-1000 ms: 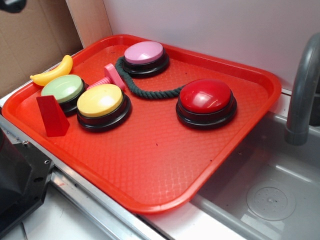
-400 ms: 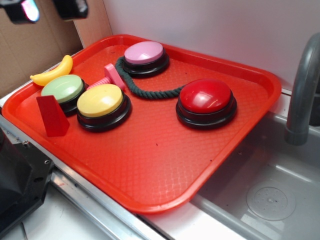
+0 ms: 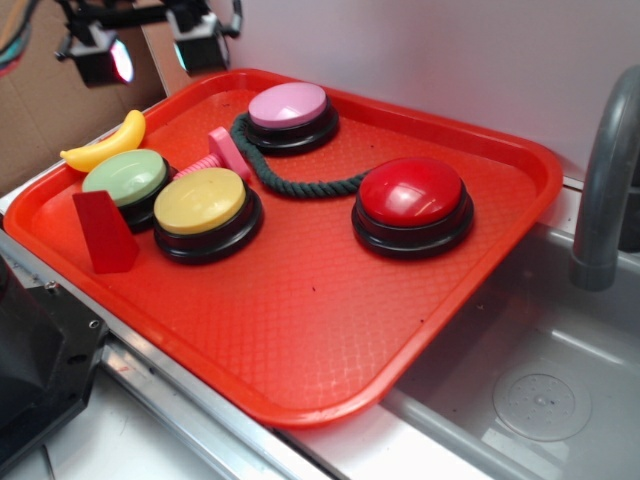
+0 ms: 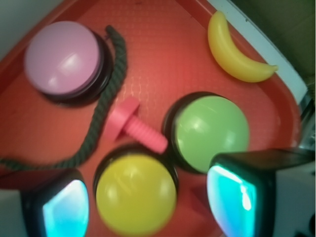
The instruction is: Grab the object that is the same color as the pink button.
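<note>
I need to grab the bolt by its upright flat head (image 3: pixel 229 154) with my gripper next, since the pink bolt's threaded shaft (image 3: pixel 197 166) pokes in between the green and yellow buttons.
The object, a small pink bolt (image 3: pixel 222 154) (image 4: pixel 133 125), lies on the red tray (image 3: pixel 330 330) between the pink button (image 3: pixel 288 106) (image 4: pixel 62 58), the green button (image 3: pixel 126 178) (image 4: pixel 211 131) and the yellow button (image 3: pixel 200 201) (image 4: pixel 136 193). My gripper (image 3: pixel 148 52) (image 4: pixel 148 207) hangs open high above the tray's far left corner. Nothing is held between its fingers. In the wrist view the yellow button shows between the fingertips, far below.
A dark green rope (image 3: pixel 290 183) curls from the pink button toward the large red button (image 3: pixel 411 193). A yellow banana (image 3: pixel 105 146) and a red wedge block (image 3: pixel 102 232) sit at the tray's left. A grey sink (image 3: pixel 540 390) with a faucet (image 3: pixel 605 180) lies to the right.
The gripper has come down into the exterior view at the top left and moved right. Nothing on the tray has moved.
</note>
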Available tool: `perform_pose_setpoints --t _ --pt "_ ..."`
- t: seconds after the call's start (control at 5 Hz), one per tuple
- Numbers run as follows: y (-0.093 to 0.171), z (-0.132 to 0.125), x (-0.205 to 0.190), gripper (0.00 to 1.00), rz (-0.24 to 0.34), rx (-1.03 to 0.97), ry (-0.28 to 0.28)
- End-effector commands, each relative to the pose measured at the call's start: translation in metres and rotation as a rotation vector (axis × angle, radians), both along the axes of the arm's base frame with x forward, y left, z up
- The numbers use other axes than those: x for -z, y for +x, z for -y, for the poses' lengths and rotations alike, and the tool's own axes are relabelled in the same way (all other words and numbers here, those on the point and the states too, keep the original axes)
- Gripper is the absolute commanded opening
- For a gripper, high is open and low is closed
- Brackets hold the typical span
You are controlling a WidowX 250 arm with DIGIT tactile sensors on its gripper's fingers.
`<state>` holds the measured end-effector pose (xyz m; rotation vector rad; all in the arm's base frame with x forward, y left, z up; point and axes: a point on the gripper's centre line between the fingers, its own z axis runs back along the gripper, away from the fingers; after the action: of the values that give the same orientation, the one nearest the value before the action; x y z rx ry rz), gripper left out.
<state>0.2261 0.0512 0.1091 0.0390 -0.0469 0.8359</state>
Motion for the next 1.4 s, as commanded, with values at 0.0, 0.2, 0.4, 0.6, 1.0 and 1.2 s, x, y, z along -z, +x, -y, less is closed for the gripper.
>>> perform_pose_setpoints --t 0.0,0.2,0.4,0.6,1.0,1.2 --pt "0.026 -0.009 0.038 1.00 0.005 -0.016 0.019" --pt "0.031 -0.007 0.053 1.00 0.010 0.005 0.015" --pt "0.034 -0.005 0.061 1.00 0.013 0.034 0.021" --pt "0.036 -0.006 0.063 1.00 0.022 0.034 0.035" --pt "0.035 -0.004 0.063 0.20 0.047 0.045 0.036" --pt "0.033 -0.004 0.064 0.20 0.048 0.049 0.031"
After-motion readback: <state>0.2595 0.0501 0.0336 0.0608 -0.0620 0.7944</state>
